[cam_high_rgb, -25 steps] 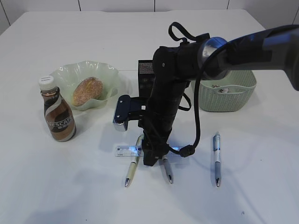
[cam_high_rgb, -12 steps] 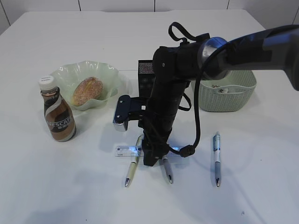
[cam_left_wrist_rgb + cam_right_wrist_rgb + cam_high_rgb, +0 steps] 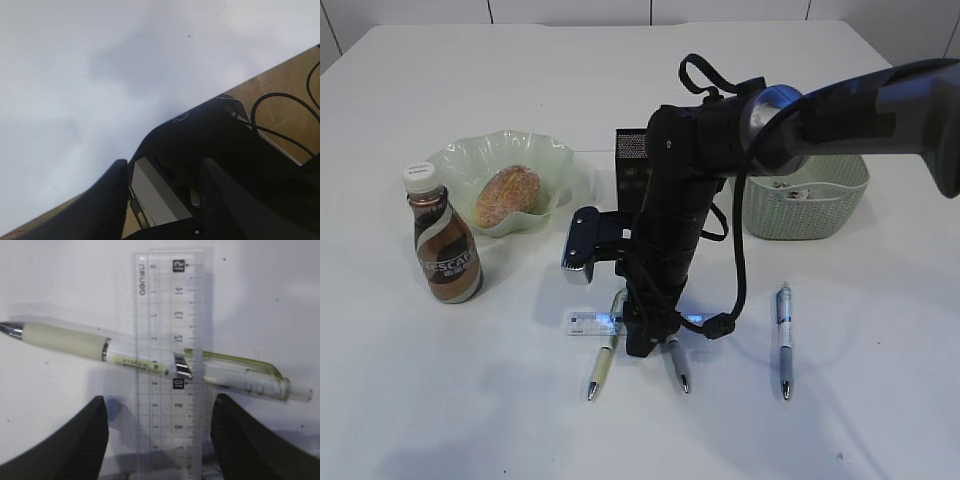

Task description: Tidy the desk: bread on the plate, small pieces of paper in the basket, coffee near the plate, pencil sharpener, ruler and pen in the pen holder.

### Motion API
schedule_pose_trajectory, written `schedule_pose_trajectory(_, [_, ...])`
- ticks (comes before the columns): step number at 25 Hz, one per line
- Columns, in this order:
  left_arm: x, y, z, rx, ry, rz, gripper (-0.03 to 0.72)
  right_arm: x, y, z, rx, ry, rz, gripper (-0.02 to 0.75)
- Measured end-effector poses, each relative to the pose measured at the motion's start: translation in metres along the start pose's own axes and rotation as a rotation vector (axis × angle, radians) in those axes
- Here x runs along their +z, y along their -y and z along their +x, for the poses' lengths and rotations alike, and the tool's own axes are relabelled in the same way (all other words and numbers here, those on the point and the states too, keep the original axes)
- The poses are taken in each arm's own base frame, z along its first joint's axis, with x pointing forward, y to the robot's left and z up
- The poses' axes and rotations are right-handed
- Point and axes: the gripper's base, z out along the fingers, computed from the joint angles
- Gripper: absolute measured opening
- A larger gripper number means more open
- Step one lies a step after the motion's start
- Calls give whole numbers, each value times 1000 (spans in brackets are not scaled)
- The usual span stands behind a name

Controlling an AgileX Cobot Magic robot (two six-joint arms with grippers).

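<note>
I need to reach the clear ruler (image 3: 170, 340) with my right gripper and grab the ruler's free part (image 3: 169, 417) between the pens beneath it. My fingers fit beside both edges of the ruler there.
The clear ruler (image 3: 170, 340) lies flat on the desk (image 3: 470, 400), across a white pen (image 3: 65, 339) with a yellow-green clip. My right gripper (image 3: 160, 440) hangs low over it, open, with one finger on each side of the ruler's long edges. From the exterior view the same gripper (image 3: 642, 340) is down at the ruler (image 3: 588, 321). Two more pens (image 3: 677, 368) (image 3: 783, 340) lie nearby. The bread (image 3: 507, 195) sits on the plate (image 3: 460, 160), with the coffee (image 3: 444, 240) beside it. The pen holder (image 3: 630, 160) is half hidden behind the arm. No pencil sharpener is in view. My left gripper (image 3: 164, 167) is open and empty.
The basket (image 3: 805, 205) stands at the right with small pieces of paper (image 3: 790, 188) in it. The left wrist view looks past the desk's edge (image 3: 210, 100) to the robot base and cables over a wooden floor.
The right arm has shifted only very slightly over the ruler. Nothing else has moved.
</note>
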Motion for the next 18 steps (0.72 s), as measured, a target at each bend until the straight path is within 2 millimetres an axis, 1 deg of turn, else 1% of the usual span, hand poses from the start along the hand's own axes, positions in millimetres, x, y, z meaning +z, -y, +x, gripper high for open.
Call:
schedule_pose_trajectory(2, [0,0,0,0,0,0,328,1,0,0,0,1,2,455])
schedule_pose_trajectory(4, [0,0,0,0,0,0,328,1,0,0,0,2,4,382])
schedule_pose_trajectory(5, [0,0,0,0,0,0,328,1,0,0,0,1,2,329])
schedule_pose_trajectory(6, [0,0,0,0,0,0,328,1,0,0,0,0,0,306])
schedule_pose_trajectory(8, [0,0,0,0,0,0,328,1,0,0,1,-2,-6,290])
schedule_pose_trajectory(15, [0,0,0,0,0,0,328,-1,-2,1,-2,-10,-16,284])
schedule_pose_trajectory(18, [0,0,0,0,0,0,328,-17,-4,-2,-11,3,4,284])
